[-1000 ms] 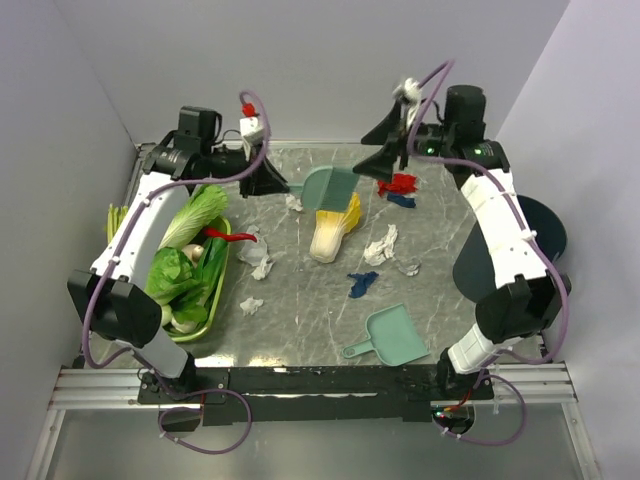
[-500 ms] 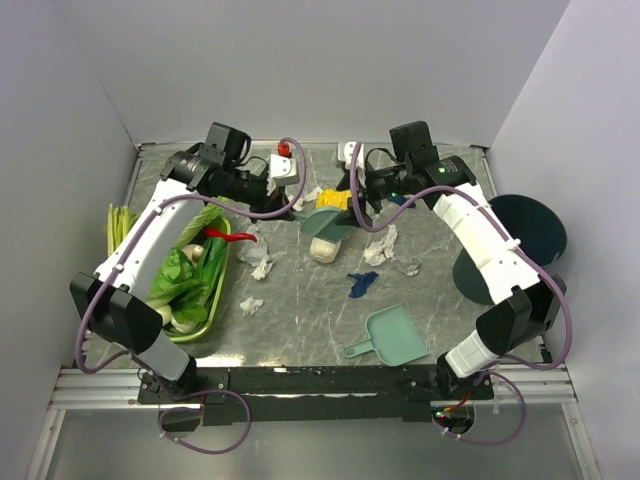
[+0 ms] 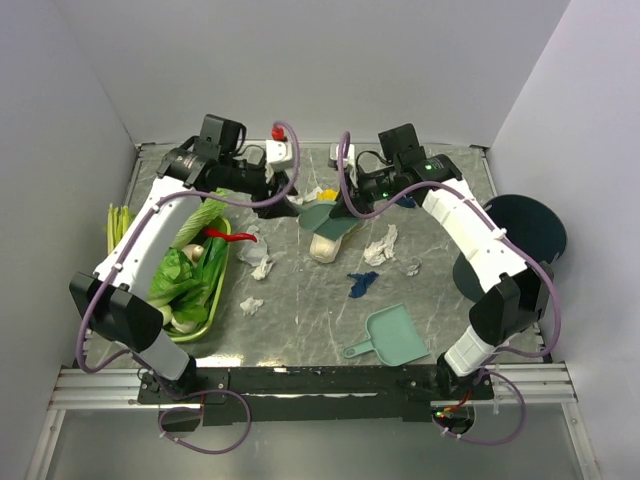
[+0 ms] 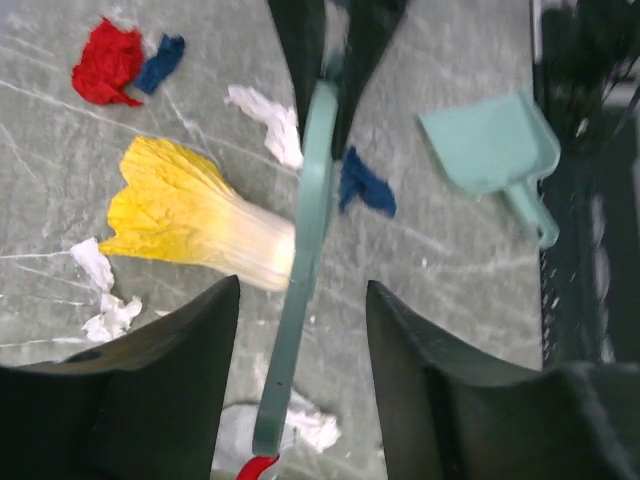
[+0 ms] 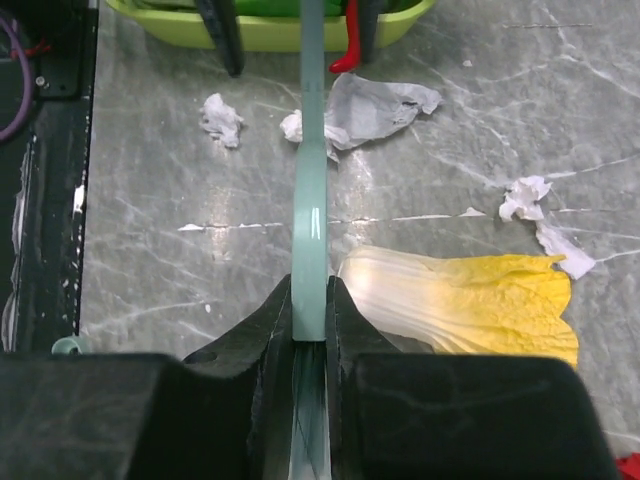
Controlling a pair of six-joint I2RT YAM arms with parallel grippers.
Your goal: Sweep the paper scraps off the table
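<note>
The broad edge of the teal brush needs to be free to sweep scraps. My left gripper should next grab the teal brush by its handle, opposite my right gripper.
White paper scraps (image 3: 380, 245) (image 3: 262, 266) (image 3: 250, 305) and a dark blue one (image 3: 360, 284) lie scattered on the marble table (image 3: 300, 325). Red (image 4: 108, 62) and blue (image 4: 160, 62) wads sit past the cabbage. A teal brush (image 3: 322, 217) hangs edge-on above the napa cabbage (image 3: 325, 246). My right gripper (image 5: 310, 310) is shut on its broad bristle end. My left gripper (image 4: 302, 290) stands open around the same brush (image 4: 305, 250), both fingers clear of it. In the top view the left gripper (image 3: 290, 200) and the right gripper (image 3: 345, 205) face each other.
A teal dustpan (image 3: 390, 336) lies near the front edge. A green tray (image 3: 222, 262) of vegetables, with a red chili (image 3: 228, 235), stands on the left. A dark round bin (image 3: 530, 235) stands on the table's right side.
The right arm swung down from the back and shut on the brush that the left gripper carried. The left gripper has opened and let it go.
</note>
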